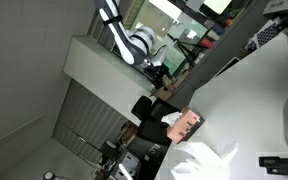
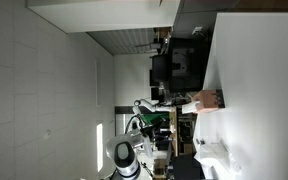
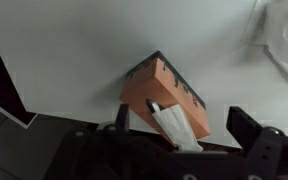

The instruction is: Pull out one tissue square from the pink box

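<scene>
I need to pinch the tissue square (image 3: 174,125) with my gripper by its end sticking out of the slot (image 3: 156,106) to pull it out. I should leave the pink box free.
The pink box (image 3: 164,92) lies on the white table (image 3: 74,50), with darker marks along its top edge. A white tissue square (image 3: 174,125) sticks out of its slot towards the wrist camera. My gripper (image 3: 184,122) is open, with one finger on each side of the tissue and the box end, and neither finger touches the tissue. The box shows in both exterior views (image 1: 191,124) (image 2: 210,99), with the tissue (image 1: 173,120) (image 2: 190,103) pointing from it towards the gripper.
A crumpled white tissue (image 3: 280,40) lies loose on the table beyond the box, also seen in both exterior views (image 1: 209,160) (image 2: 216,160). The table's dark edge (image 3: 4,85) runs close by. Dark furniture and clutter (image 2: 174,60) stand past the table.
</scene>
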{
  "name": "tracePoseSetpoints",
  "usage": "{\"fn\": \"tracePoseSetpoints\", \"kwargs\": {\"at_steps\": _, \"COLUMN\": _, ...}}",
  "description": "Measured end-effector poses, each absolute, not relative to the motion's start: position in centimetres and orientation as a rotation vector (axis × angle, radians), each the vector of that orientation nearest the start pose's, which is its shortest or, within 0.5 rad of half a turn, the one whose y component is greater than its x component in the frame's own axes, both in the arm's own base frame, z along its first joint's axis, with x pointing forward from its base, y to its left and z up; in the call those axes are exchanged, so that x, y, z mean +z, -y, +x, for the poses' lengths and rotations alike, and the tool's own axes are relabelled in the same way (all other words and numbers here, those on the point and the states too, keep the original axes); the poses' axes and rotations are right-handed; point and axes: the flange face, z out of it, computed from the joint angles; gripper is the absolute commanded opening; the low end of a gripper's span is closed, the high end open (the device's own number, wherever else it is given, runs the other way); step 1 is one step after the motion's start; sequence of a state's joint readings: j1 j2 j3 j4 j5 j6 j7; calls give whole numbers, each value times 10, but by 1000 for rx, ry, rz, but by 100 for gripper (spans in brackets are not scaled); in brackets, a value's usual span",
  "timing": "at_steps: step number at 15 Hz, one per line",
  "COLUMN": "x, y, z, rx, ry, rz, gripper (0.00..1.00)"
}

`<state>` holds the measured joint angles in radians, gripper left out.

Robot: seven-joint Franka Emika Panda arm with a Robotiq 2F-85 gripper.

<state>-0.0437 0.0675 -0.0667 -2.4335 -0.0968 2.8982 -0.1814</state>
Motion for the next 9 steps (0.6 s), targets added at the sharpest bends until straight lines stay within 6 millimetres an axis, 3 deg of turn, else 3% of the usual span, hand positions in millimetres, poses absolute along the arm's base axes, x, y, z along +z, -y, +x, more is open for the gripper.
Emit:
{"fn": "tracePoseSetpoints", "kwargs": {"at_steps": 2, "x": 313, "y": 61, "z": 531, "rx": -661, "ry": 254, "rz": -3205, "gripper": 100}}
{"fn": "tracePoseSetpoints", "kwargs": {"at_steps": 5, "x": 297, "y": 68, "z": 565, "rx": -756, "ry": 271, "rz": -3206, "gripper": 100}}
{"fn": "tracePoseSetpoints", "kwargs": {"at_steps": 9, "x": 259, "y": 39, "z": 620, "rx": -894, "ry": 402, "rz": -3106, "gripper": 100}}
